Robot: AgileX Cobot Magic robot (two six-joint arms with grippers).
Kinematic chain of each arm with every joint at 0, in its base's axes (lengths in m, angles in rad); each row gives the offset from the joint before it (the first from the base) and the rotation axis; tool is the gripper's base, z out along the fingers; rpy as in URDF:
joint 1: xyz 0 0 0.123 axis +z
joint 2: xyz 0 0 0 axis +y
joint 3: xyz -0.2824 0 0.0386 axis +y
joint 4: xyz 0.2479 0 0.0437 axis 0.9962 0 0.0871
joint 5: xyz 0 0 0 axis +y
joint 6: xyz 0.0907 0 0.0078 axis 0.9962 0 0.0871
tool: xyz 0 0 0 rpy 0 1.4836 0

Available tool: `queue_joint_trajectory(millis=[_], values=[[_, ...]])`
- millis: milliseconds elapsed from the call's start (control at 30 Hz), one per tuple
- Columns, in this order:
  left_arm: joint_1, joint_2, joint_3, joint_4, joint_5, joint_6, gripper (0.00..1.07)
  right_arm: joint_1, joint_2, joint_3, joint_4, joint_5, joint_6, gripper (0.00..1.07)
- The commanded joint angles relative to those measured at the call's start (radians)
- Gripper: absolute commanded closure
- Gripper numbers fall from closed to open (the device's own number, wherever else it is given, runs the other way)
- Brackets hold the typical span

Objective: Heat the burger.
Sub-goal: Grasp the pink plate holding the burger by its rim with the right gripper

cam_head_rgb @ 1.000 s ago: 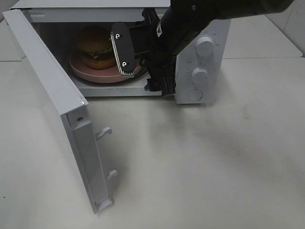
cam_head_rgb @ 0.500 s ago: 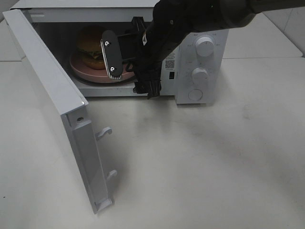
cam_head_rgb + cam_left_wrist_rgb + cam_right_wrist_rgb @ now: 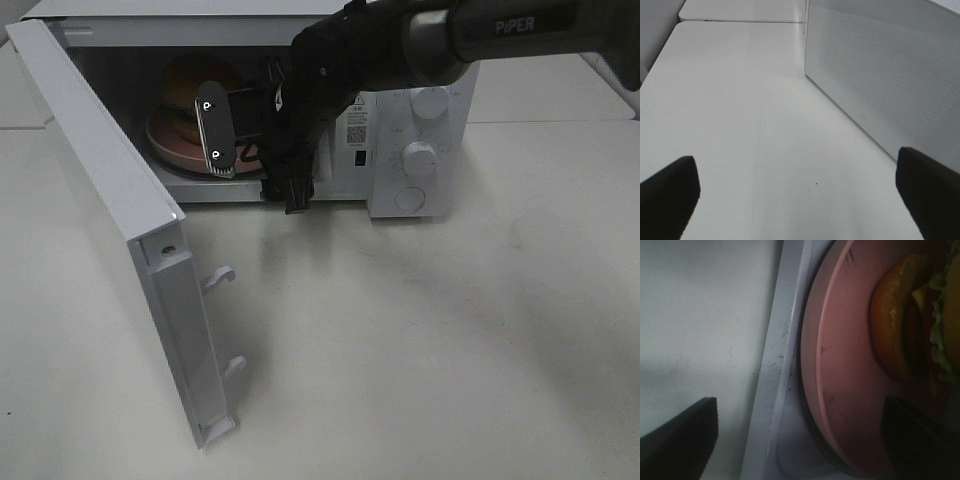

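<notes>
My right gripper's fingers stop short of the plate's near rim inside the microwave, so closing now would miss. The gripper should first move down about 3 cm, then close on the rim.
The burger, with a golden-brown bun and green lettuce, sits on a pink plate inside the open white microwave. My right gripper reaches across from the right. It hangs open and empty at the front of the microwave's opening, over the plate's near rim. In the right wrist view the burger lies on the plate, with the gripper spread wide over the plate's rim. My left gripper is open and empty over the bare tabletop, out of the exterior view.
The microwave door swings wide open toward the front left, with two latch hooks on its edge. Its perforated outer face shows in the left wrist view. Two knobs sit on the microwave's right panel. The white table extends in front.
My right gripper has moved left across the microwave opening and now stands in front of the burger and plate. The burger, plate and door have not moved.
</notes>
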Motion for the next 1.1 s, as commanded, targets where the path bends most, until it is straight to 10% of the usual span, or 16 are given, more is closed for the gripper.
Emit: queue_joint_trajectory(millis=[33,667,833,967,1100], values=[[-0.003,-0.021,0.003,-0.011,-0.005,-0.003,0.07,0.002,0.037,-0.047,0.007,0.019,0.005,0.22],[-0.003,-0.021,0.003,-0.011,-0.005,-0.003,0.07,-0.002,0.201,-0.297,0.053,0.151,0.051,0.29],[-0.003,-0.021,0.003,-0.011,-0.005,-0.003,0.07,-0.002,0.205,-0.297,0.055,0.15,0.05,0.57],[-0.003,-0.021,0.003,-0.011,-0.005,-0.003,0.07,-0.002,0.204,-0.297,0.054,0.158,0.051,1.05],[-0.003,-0.021,0.003,-0.011,-0.005,-0.003,0.07,-0.002,0.201,-0.297,0.054,0.168,0.05,1.07]])
